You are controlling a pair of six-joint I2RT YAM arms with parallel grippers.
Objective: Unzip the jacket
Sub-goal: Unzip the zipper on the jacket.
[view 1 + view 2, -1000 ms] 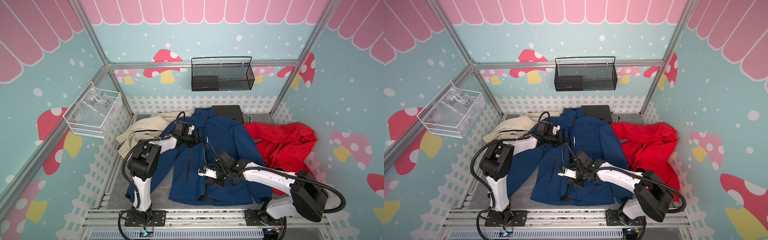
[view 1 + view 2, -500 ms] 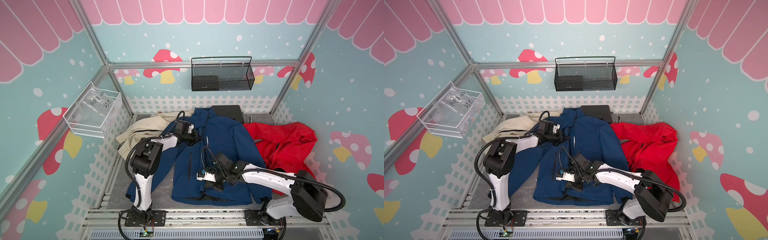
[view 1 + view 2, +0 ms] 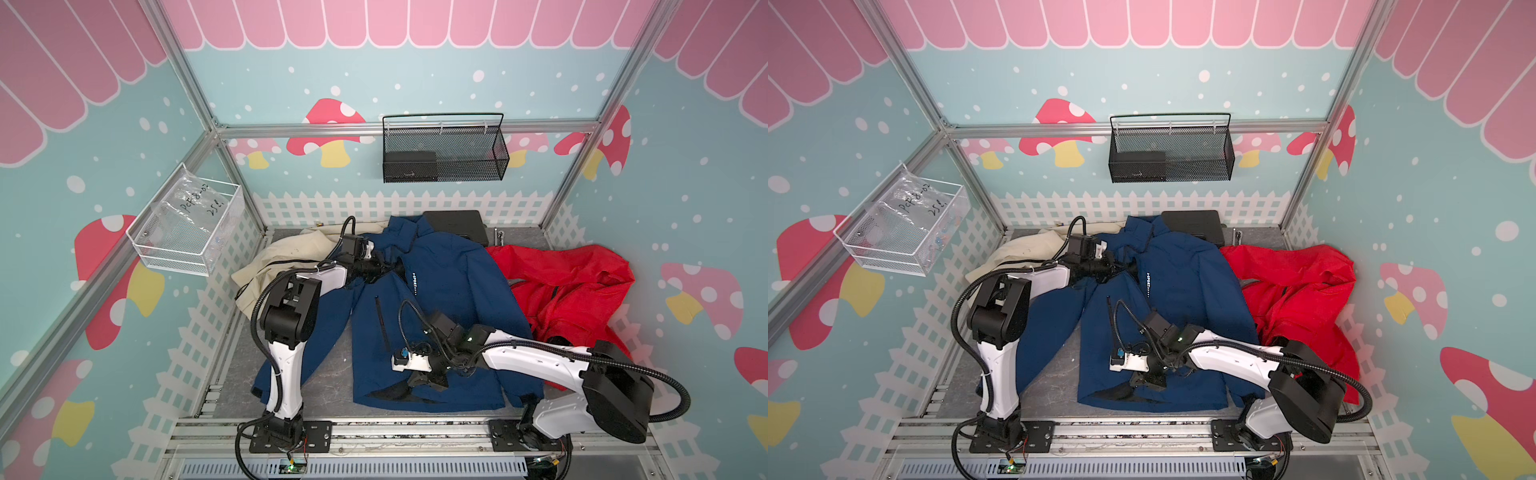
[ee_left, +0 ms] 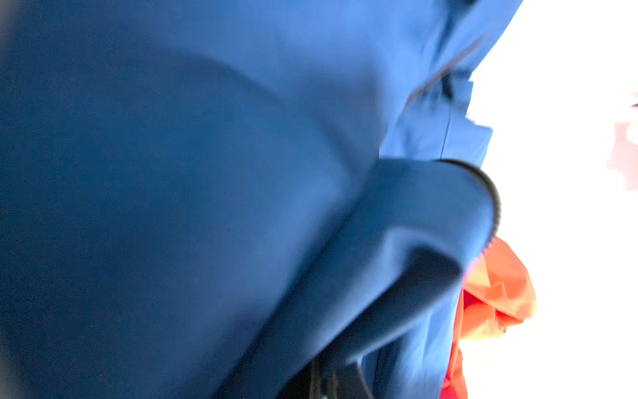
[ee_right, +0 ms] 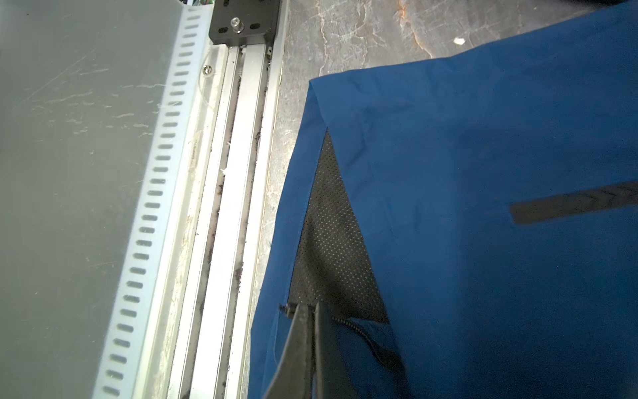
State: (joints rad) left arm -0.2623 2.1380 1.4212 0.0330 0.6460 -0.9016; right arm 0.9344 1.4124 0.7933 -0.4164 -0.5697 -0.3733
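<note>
My right gripper should release the zipper pull now, because the pull in my fingers is at the zip's bottom end beside the hem.
The blue jacket lies front-up on the grey table, collar toward the back wall. My left gripper is at the collar end, shut on a fold of the jacket; blue cloth fills the left wrist view and hides its jaws. My right gripper is low on the front, close to the hem. In the right wrist view it is shut on the zipper pull, and the zipper teeth trail behind it. Beyond it the front gapes, showing black mesh lining.
A red jacket lies bunched on the right and a beige garment on the back left. A black box sits behind the collar. A black wire basket and a white one hang on the walls. The aluminium front rail runs just past the hem.
My right gripper has travelled down the jacket front toward the hem and the front rail. My left gripper has shifted slightly back and left at the collar.
</note>
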